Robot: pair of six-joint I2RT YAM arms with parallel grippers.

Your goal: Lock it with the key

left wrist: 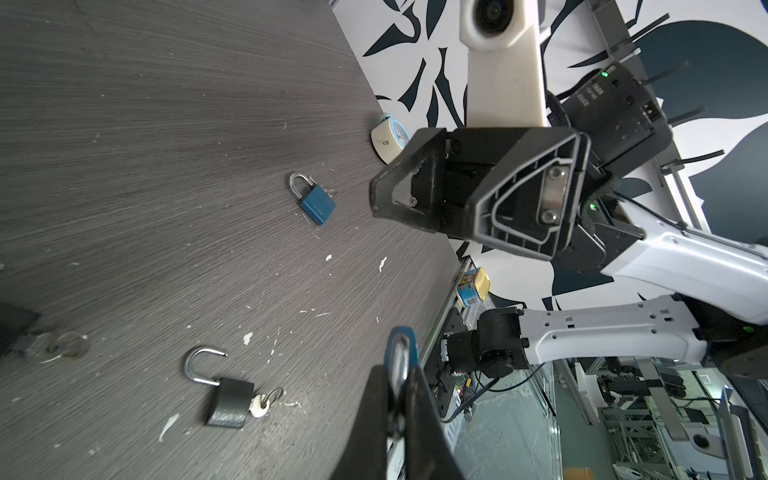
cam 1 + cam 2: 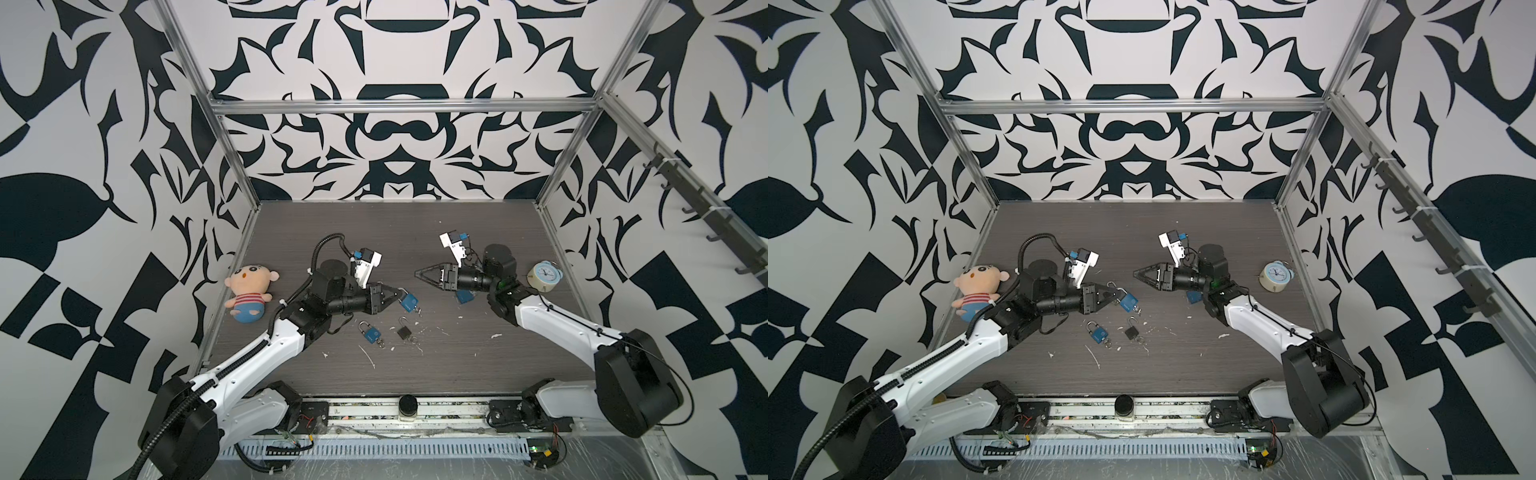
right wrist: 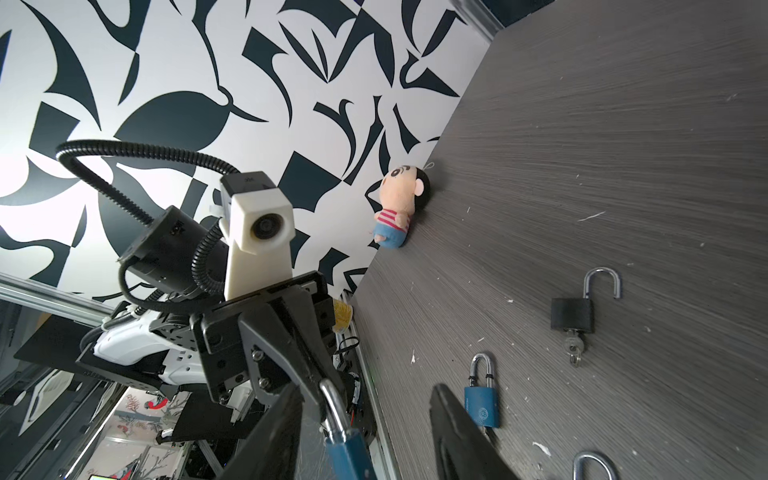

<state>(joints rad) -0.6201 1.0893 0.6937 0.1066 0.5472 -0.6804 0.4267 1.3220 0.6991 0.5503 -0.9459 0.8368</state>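
My right gripper goes to the small key next and grabs its exposed head at the blue padlock's lower end, since the blade stays free to leave the lock.
My left gripper [image 2: 397,293] is shut on the steel shackle of a blue padlock [image 2: 409,302], holding it above the table's middle. A small key [image 2: 419,311] hangs at its lower end. In the left wrist view the shackle [image 1: 400,361] is pinched between the shut fingers. My right gripper [image 2: 417,274] hovers just right of it, open. In the right wrist view its fingers [image 3: 451,419] stand apart and touch nothing, with the held padlock [image 3: 349,453] in front of them. A black padlock [image 2: 403,331] lies on the table with its shackle open and a key [image 1: 262,408] in it.
A blue padlock [image 2: 372,333] lies beside the black one, and another blue padlock [image 2: 463,296] lies under my right arm. A plush doll [image 2: 249,293] sits at the left edge and an alarm clock [image 2: 544,276] at the right. White scraps litter the table [image 2: 457,365].
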